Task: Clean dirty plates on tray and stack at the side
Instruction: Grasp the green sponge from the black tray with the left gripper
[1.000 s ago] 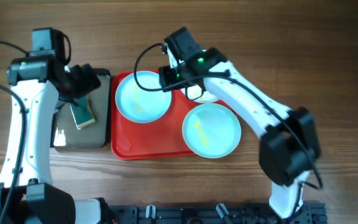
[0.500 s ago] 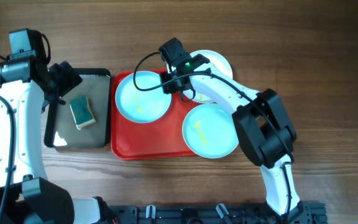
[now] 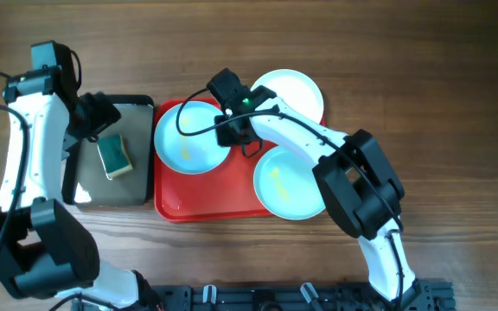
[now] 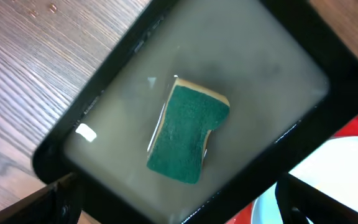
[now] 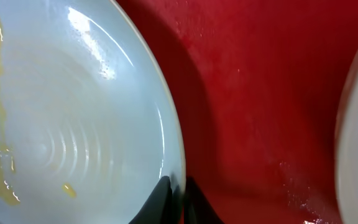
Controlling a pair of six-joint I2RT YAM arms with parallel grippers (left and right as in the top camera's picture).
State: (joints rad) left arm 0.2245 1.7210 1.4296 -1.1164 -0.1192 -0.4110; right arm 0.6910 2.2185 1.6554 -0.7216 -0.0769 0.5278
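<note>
The left gripper pinches the sponge across its narrow middle from the green top next, leaving the sponge's pale bottom free to clean plates.
The red tray holds a mint-blue plate with yellow smears at its left and a second smeared mint-blue plate at its right. A white plate sits at the tray's back right corner. My right gripper is shut on the right rim of the left mint plate. In the right wrist view the fingers pinch that plate's rim over the red tray. My left gripper is open above the black tray, empty.
A black tray with grey inside lies left of the red tray and holds a green-topped sponge. The left wrist view shows the sponge, the black rim and a plate edge. Wood table all around.
My right gripper moved down and left onto the left mint plate's rim and closed on it; the plate shifted slightly left. My left gripper moved a little over the black tray's back edge.
</note>
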